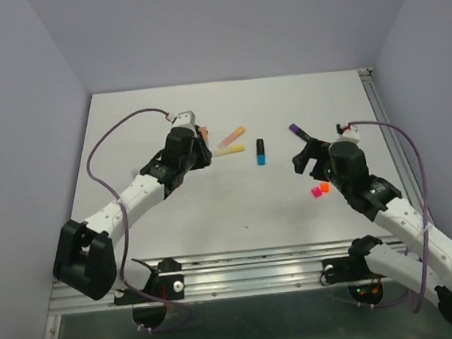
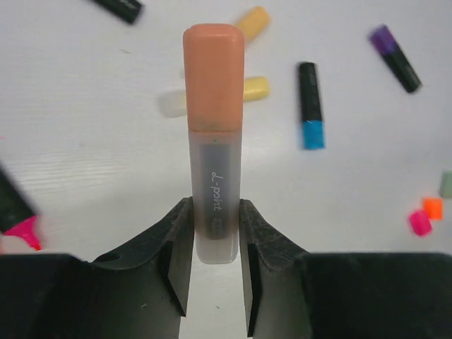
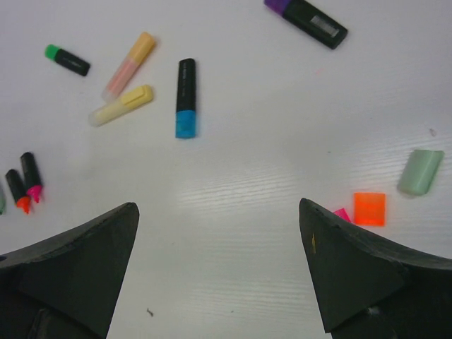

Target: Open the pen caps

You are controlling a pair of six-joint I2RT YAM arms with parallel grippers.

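Next, my right gripper should grab the peach-orange cap (image 1: 204,133) to open the marker. This leaves the pale body of the marker to my left gripper.
My left gripper (image 2: 214,229) is shut on the pale translucent barrel of a pastel marker (image 2: 214,201), held off the table; its peach-orange cap (image 2: 214,74) is on and points away from the wrist. In the top view this gripper (image 1: 196,147) is at the table's back left. My right gripper (image 3: 219,212) is open and empty above bare table; in the top view it (image 1: 309,160) is at the right. Loose caps lie by its right finger: orange (image 3: 369,209), pink (image 3: 342,214), pastel green (image 3: 419,171).
Capped markers lie mid-table: blue-capped black (image 1: 261,152), purple-capped black (image 1: 299,132), pastel yellow (image 1: 230,149), pastel orange (image 1: 232,136). A green-capped black marker (image 3: 67,60) and two uncapped markers with pink (image 3: 30,176) and orange (image 3: 17,189) tips lie left. A metal rail (image 1: 243,268) bounds the near edge.
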